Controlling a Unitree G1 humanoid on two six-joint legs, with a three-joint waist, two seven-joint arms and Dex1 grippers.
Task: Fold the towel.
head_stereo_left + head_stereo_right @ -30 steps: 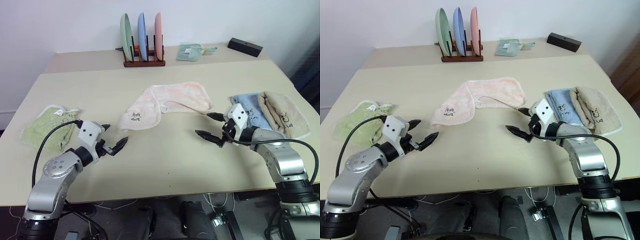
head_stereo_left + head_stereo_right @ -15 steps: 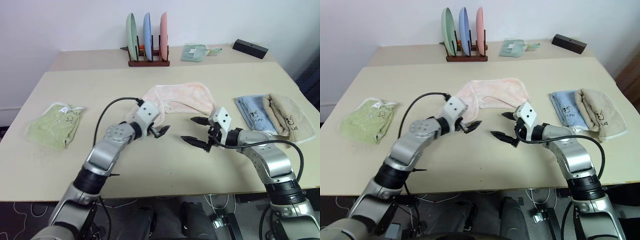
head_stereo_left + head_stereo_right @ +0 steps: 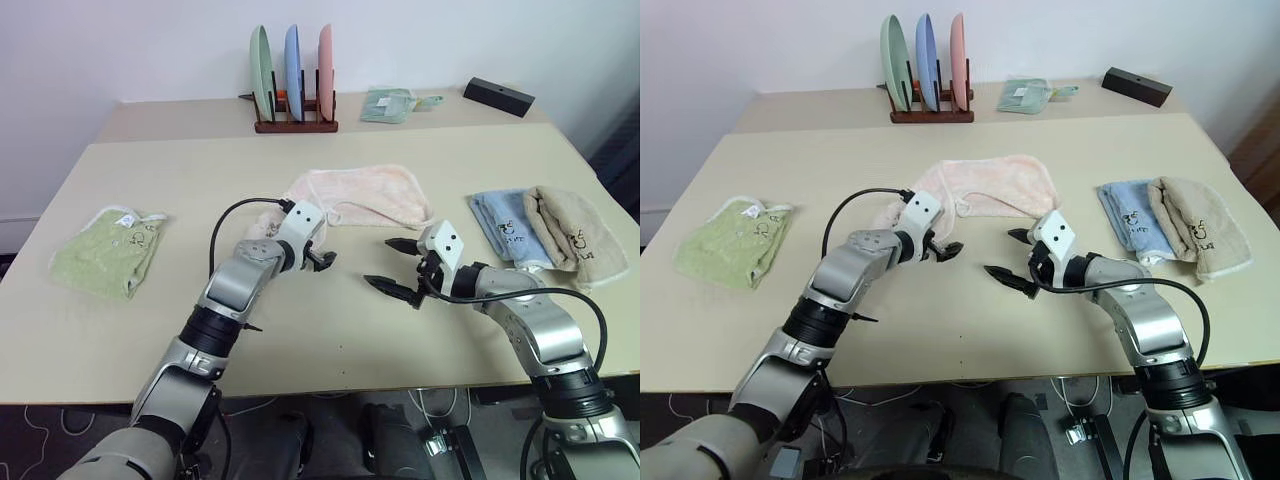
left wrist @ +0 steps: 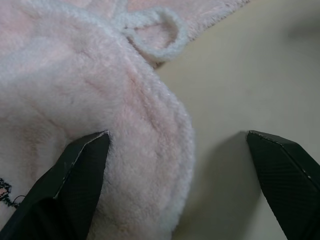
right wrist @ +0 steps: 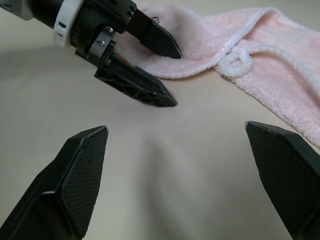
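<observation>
The pink towel is lying rumpled over the table. The robot's left gripper will next grab the towel by its rounded corner hem (image 4: 176,162), which curls up at the towel's edge.
The pale pink towel (image 3: 362,193) lies spread and rumpled at the middle of the table, its small loop (image 4: 161,24) close to the near edge. My left gripper (image 3: 325,259) is open at the towel's near left corner. One finger (image 4: 75,180) rests on the terry, the other (image 4: 285,175) is over bare table, and the towel's rounded edge lies between them. My right gripper (image 3: 393,266) stands open over bare table just right of the left one, in front of the towel and touching nothing. The right wrist view faces the left gripper (image 5: 175,77).
A light green towel (image 3: 105,250) lies at the left; folded blue (image 3: 505,228) and beige (image 3: 572,235) towels lie at the right. A plate rack (image 3: 292,75), a small teal dustpan (image 3: 392,103) and a black box (image 3: 498,96) stand at the back.
My left arm swung from beside the green towel to the pink towel's near left corner, and its fingers are still open. My right gripper drifted slightly left, still open.
</observation>
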